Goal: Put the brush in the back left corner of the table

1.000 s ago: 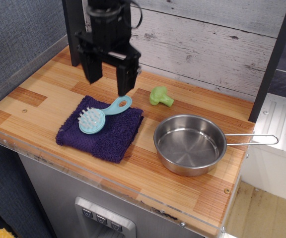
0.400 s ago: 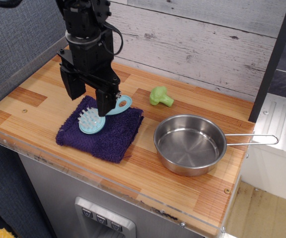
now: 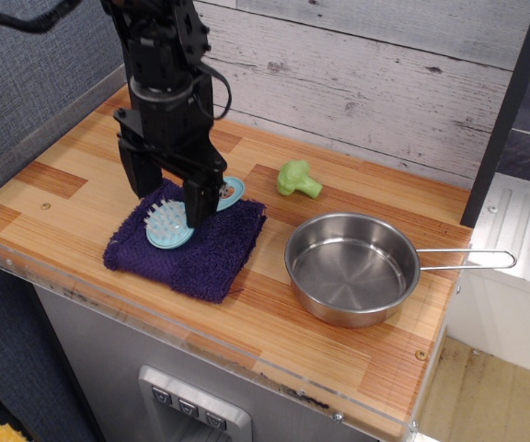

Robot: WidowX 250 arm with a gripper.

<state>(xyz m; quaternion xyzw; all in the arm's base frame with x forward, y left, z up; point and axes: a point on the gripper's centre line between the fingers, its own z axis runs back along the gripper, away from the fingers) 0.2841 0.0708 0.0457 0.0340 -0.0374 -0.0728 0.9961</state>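
The gripper grabs the brush by its neck behind the bristled head next, to move it to the table's back corner.
The light blue brush (image 3: 170, 226) lies on the dark purple towel (image 3: 188, 241) near the front left of the wooden table (image 3: 72, 175), head toward the front, handle toward the back right. My black gripper (image 3: 167, 195) is open and low over the brush. One finger (image 3: 136, 175) is left of the head. The other finger (image 3: 198, 201) is on the right and hides the middle of the handle. The handle's end with the oval hole (image 3: 231, 191) shows behind it. The fingers straddle the brush without closing on it.
A green broccoli toy (image 3: 297, 179) lies behind the towel to the right. A steel pan (image 3: 351, 268) with a wire handle sits at the right. A plank wall runs along the back. A clear acrylic rim (image 3: 155, 318) edges the front.
My gripper has moved left and forward and come down from above the handle's end to straddle the brush near its head. The brush has not moved.
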